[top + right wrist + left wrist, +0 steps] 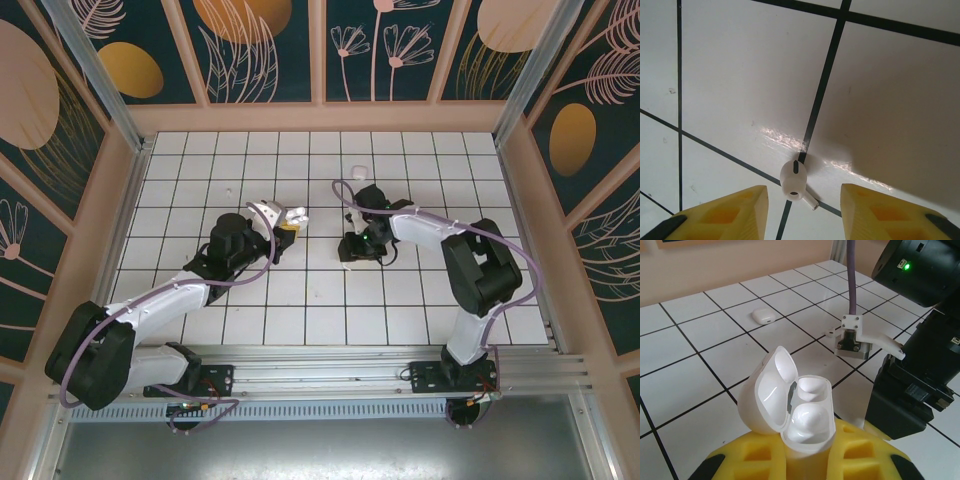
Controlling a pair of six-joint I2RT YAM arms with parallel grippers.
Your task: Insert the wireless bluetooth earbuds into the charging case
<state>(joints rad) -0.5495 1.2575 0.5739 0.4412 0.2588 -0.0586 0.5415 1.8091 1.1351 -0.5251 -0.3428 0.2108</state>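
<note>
The earbud should be grabbed next by the sides of its rounded head [793, 180] with my right gripper, so the stem stays free to go into the charging case.
The charging case [805, 415] is white and glossy, and it stands upright with its lid hinged open to the left and both wells empty. My left gripper [807, 452] is shut on its lower body between yellow fingers [867, 452]. From above, the case [297, 214] sits at the tip of the left gripper [287, 224], left of centre. One white earbud [794, 181] lies on the tile floor over a dark grout crossing, stem pointing lower right. My right gripper [802, 199] hangs open just above it, one yellow finger on each side, touching nothing. It points down at the floor [360, 248].
A small white rounded object [763, 316] lies on the tiles beyond the case, at the back centre [357, 170]. The right arm's black body [910, 385] stands close to the right of the case. Wooden walls [320, 118] fence the tiled floor.
</note>
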